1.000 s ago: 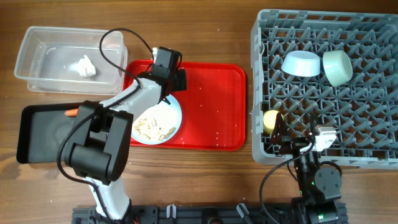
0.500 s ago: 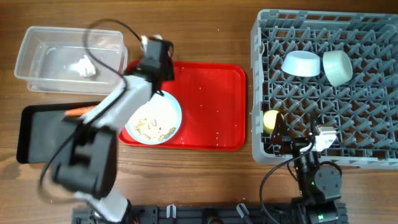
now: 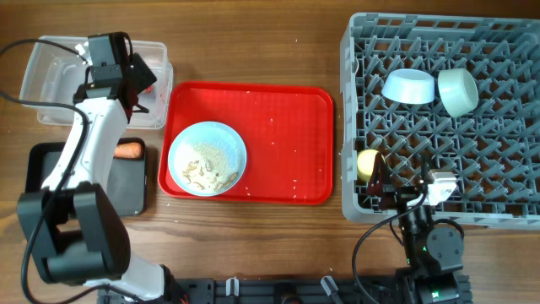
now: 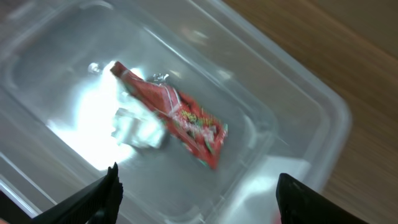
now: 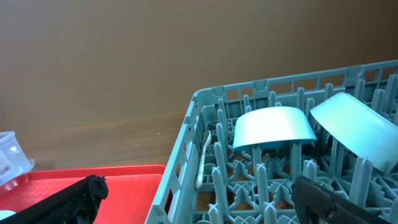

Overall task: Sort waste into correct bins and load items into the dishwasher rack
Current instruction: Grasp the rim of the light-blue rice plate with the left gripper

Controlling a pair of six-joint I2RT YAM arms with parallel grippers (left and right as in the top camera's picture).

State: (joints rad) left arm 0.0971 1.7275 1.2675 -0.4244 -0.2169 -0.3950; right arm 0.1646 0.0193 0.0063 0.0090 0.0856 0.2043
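The light-blue plate's rim point(image 3: 243, 160) needs to be gripped next by my left gripper on the side facing the rack, to tip scraps into the black tray point(image 3: 42, 181) and then load the plate.
My left gripper point(image 3: 128, 74) point(image 4: 199, 196) is open and empty above the clear tub point(image 3: 49, 72) point(image 4: 292, 106). The red-and-white wrapper point(image 4: 180, 118) lies inside the tub next to the crumpled white tissue point(image 4: 137, 127). The orange carrot point(image 3: 128, 151) lies in the black tray point(image 3: 42, 181). The light-blue plate point(image 3: 207, 158) with beige scraps sits on the red tray point(image 3: 287, 143). The grey rack point(image 3: 447, 135) point(image 5: 186, 143) holds the light blue bowl point(image 3: 407, 85) point(image 5: 273, 127), the pale green bowl point(image 3: 457, 90) point(image 5: 360, 130), the yellow cup point(image 3: 368, 163) and the white spoon point(image 5: 204, 158). My right gripper point(image 3: 405, 187) point(image 5: 205, 205) is open and empty at the rack's near left corner.
The red tray lies between the two bins and the rack. The left arm stretches from the table's front edge over the black tray to the tub. Bare wooden table point(image 3: 253, 42) shows behind the red tray.
My left arm has swung left from the red tray's back edge to over the clear tub. The wrapper now lies in the tub. The plate is uncovered. The right arm has not moved.
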